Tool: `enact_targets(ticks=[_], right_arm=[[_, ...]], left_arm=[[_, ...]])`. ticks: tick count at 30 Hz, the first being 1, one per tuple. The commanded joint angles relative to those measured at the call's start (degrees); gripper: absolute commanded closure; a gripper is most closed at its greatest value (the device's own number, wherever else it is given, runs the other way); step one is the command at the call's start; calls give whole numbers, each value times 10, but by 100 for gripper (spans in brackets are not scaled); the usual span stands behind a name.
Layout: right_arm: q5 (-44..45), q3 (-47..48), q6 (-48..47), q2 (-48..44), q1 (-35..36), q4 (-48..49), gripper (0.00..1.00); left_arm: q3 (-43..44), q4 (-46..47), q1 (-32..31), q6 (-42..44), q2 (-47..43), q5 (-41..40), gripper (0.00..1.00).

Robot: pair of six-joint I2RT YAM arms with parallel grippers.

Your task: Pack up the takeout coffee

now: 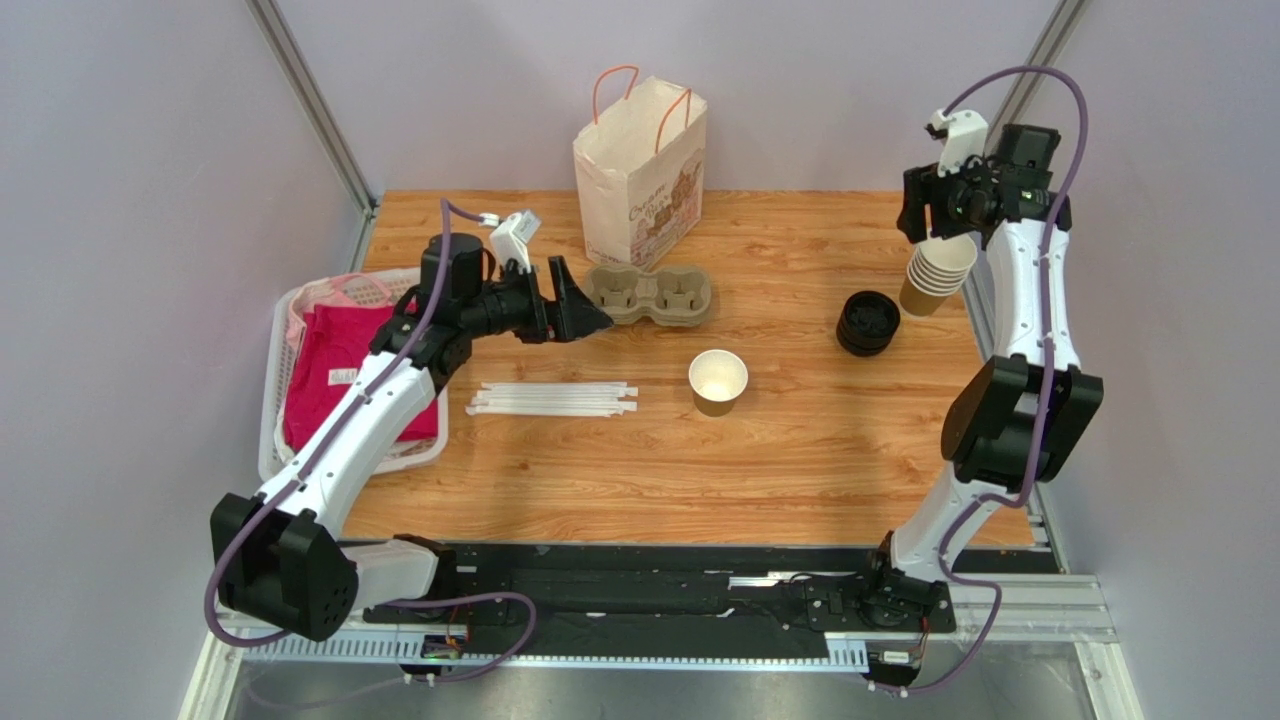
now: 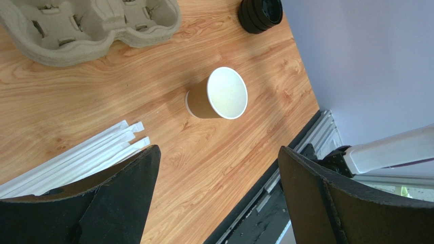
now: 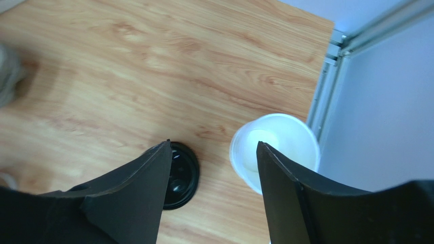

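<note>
My right gripper grabs the top black lid by its rim [image 1: 869, 296] next, and its open bottom side faces up, so the lid will need turning over to fit onto the paper cup [image 1: 718, 381].
No cup with a black lid on it shows in any view. A single lidless tan-brown paper cup [image 1: 718, 381] stands upright mid-table; it also shows in the left wrist view [image 2: 216, 94]. My left gripper [image 1: 589, 305] is open and empty, held above the table left of this cup and next to the cup carrier; in its own view [image 2: 218, 162] the jaws stand wide apart. My right gripper [image 1: 929, 228] is open and empty, high over the stack of cream cups [image 1: 939, 275] and the stack of loose black lids [image 1: 869, 321]. Its view [image 3: 213, 152] shows both the lids [image 3: 181, 175] and the cups [image 3: 272, 140] below.
A white paper bag [image 1: 639, 173] with handles stands at the back. A grey pulp cup carrier [image 1: 654, 296] lies in front of it. Wrapped straws [image 1: 552, 399] lie left of the cup. A white basket [image 1: 286, 345] with pink cloth [image 1: 343, 368] sits at the left edge.
</note>
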Motion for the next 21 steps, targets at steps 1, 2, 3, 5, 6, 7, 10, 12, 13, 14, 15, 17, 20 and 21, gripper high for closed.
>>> enact_targets(ticks=[1,2,3,5,6,7,10,12,13,14,15,17,20,21], right_arm=[[-26,2,-25,-58,59,-111,36],[-16,-14,-28,-60,68,-121,37],[-8,-20,-28,-60,78,-131,39],[15,-29,-28,-53,102,-159,44],[19,-34,-28,-46,108,-172,46],[25,-36,-27,-34,116,-187,47],[49,-47,-23,-7,126,-213,52],[67,-49,-18,6,129,-221,53],[74,-49,-14,12,131,-227,54],[82,-49,-11,20,131,-227,55],[85,-52,-9,24,131,-227,56],[96,-61,-5,33,132,-220,57],[110,-71,0,45,134,-209,58],[113,-74,0,48,135,-206,58]], left_arm=[[40,-12,4,38,-20,-6,6],[48,-17,4,49,-20,-5,6],[52,-25,4,56,-17,-6,6],[65,-33,4,77,-17,-9,6],[69,-39,3,85,-16,-9,6],[76,-44,4,92,-16,-6,6],[113,-68,4,141,-1,5,6],[158,-102,4,186,19,7,6],[172,-114,4,200,25,3,6],[191,-122,4,220,30,-1,6],[197,-128,4,228,33,-4,6],[202,-127,3,238,31,-13,6],[200,-126,4,238,32,-12,6],[198,-125,4,238,32,-13,6]])
